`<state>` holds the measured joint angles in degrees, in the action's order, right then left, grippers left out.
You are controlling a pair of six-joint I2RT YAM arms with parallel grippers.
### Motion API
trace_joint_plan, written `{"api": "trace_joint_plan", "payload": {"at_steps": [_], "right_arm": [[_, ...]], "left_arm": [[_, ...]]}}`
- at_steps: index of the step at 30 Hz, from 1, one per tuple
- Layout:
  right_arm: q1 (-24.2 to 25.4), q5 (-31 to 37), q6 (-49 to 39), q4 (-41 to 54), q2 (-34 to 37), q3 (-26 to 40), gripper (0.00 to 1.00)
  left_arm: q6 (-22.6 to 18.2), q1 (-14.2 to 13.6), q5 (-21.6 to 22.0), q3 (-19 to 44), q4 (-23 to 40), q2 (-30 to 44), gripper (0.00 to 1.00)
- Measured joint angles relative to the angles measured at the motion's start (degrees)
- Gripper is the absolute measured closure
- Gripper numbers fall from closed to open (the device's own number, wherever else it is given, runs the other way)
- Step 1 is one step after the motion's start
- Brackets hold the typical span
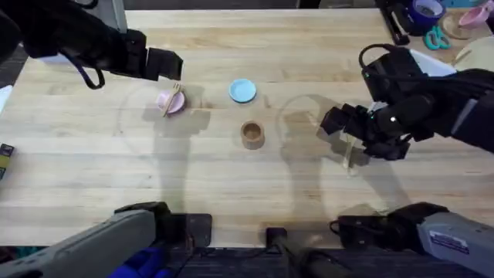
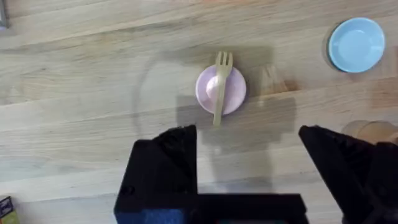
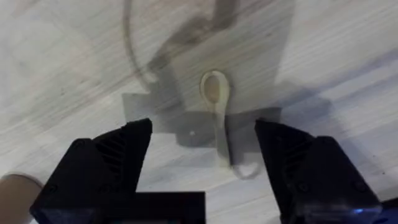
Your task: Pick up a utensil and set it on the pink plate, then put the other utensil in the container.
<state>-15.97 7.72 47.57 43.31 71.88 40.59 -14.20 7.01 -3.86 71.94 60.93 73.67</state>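
Note:
My right gripper grabs the wooden spoon by its slim, straight handle (image 3: 221, 137) next, since the spoon's bowl (image 3: 215, 90) is wide and rounded.
The wooden fork (image 1: 171, 99) (image 2: 219, 87) lies across the pink plate (image 1: 164, 103) (image 2: 234, 93), tines pointing away from the arms' bases. My left gripper (image 1: 168, 65) (image 2: 249, 165) hovers above and just behind the plate, open, holding nothing. The wooden spoon (image 1: 349, 156) (image 3: 217, 102) lies flat on the table at the right. My right gripper (image 1: 351, 140) (image 3: 202, 158) hangs directly over it, open, one finger on each side of the handle and not touching it. The wooden container (image 1: 252, 134) (image 2: 373, 131) stands upright at the table's middle, between the plate and the spoon.
A light blue dish (image 1: 242, 90) (image 2: 356, 44) sits behind the container. Scissors (image 1: 436, 37) and a tape roll (image 1: 427, 11) lie at the far right corner. A small dark object (image 1: 5, 158) rests at the left edge. A container rim (image 3: 13, 186) shows beside my right fingers.

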Motion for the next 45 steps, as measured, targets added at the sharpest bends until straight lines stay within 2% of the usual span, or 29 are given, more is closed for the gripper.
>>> {"api": "trace_joint_plan", "payload": {"at_steps": [6,14,26,31,45], "right_arm": [[0.1,-1.0,2.4,3.9,0.3,0.0,0.005],[3.4,-2.6,3.5,4.1,2.1,0.0,0.005],[3.5,-3.5,3.5,4.3,2.9,0.0,0.017],[3.6,-3.7,3.6,4.6,2.9,0.0,0.261],[3.6,-4.4,3.7,4.7,2.9,0.0,0.756]], "left_arm": [[0.0,0.0,0.0,0.0,0.0,0.0,0.007],[0.0,0.0,0.0,0.0,0.0,0.0,0.007],[0.0,0.0,0.0,0.0,0.0,0.0,0.008],[0.0,0.0,0.0,0.0,0.0,0.0,0.007],[0.0,0.0,0.0,0.0,0.0,0.0,0.008]]}}
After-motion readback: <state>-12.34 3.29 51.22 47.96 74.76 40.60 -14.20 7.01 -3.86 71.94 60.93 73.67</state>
